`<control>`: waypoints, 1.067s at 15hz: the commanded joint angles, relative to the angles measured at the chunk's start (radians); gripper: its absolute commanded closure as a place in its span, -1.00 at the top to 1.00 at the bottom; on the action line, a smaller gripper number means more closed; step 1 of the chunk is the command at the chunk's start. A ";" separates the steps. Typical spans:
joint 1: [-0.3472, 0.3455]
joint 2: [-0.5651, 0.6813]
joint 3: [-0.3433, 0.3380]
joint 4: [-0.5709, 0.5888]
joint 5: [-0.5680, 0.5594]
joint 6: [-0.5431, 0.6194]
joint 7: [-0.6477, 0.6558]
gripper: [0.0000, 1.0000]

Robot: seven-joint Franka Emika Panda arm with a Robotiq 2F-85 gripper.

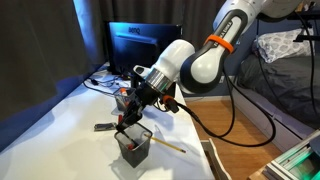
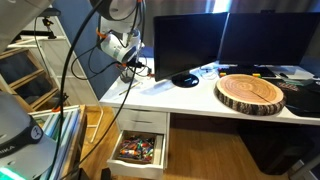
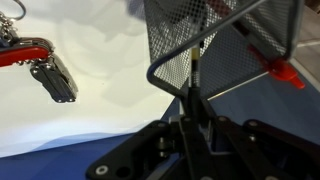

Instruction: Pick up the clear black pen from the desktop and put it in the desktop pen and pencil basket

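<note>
The black pen's lower end reaches down from the robot's fingers past the basket's rim, inside the mesh basket (image 3: 228, 62), so the gripper will release the pen.
The black wire-mesh pen basket (image 1: 133, 149) stands on the white desk near its front edge. In the wrist view the basket (image 3: 180, 30) fills the upper middle. My gripper (image 1: 129, 112) hangs just above the basket. In the wrist view the gripper (image 3: 193, 100) is shut on the thin black pen (image 3: 197, 72), which points toward the basket's rim. The pen's tip is inside the basket.
A yellow pencil (image 1: 166, 144) lies to the right of the basket. A folded metal multitool (image 1: 103, 127) (image 3: 55, 80) lies to its left. A small cup with red things (image 1: 122, 97) stands behind it. Monitors (image 2: 185, 45), a wooden slab (image 2: 250, 92) and an open drawer (image 2: 140, 150) are further off.
</note>
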 commanded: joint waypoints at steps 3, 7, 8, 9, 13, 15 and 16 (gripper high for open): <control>0.015 0.015 -0.003 0.039 -0.001 -0.049 0.002 -0.23; 0.015 -0.002 -0.002 0.028 0.000 -0.049 0.003 0.30; 0.016 -0.009 -0.004 0.023 0.001 -0.045 0.006 0.43; 0.016 -0.016 -0.004 0.018 0.003 -0.042 0.010 0.58; 0.012 -0.046 -0.005 -0.006 0.006 -0.052 0.019 0.99; 0.013 -0.064 -0.005 -0.016 0.013 -0.071 0.026 1.00; 0.015 -0.083 -0.008 -0.023 0.020 -0.081 0.035 1.00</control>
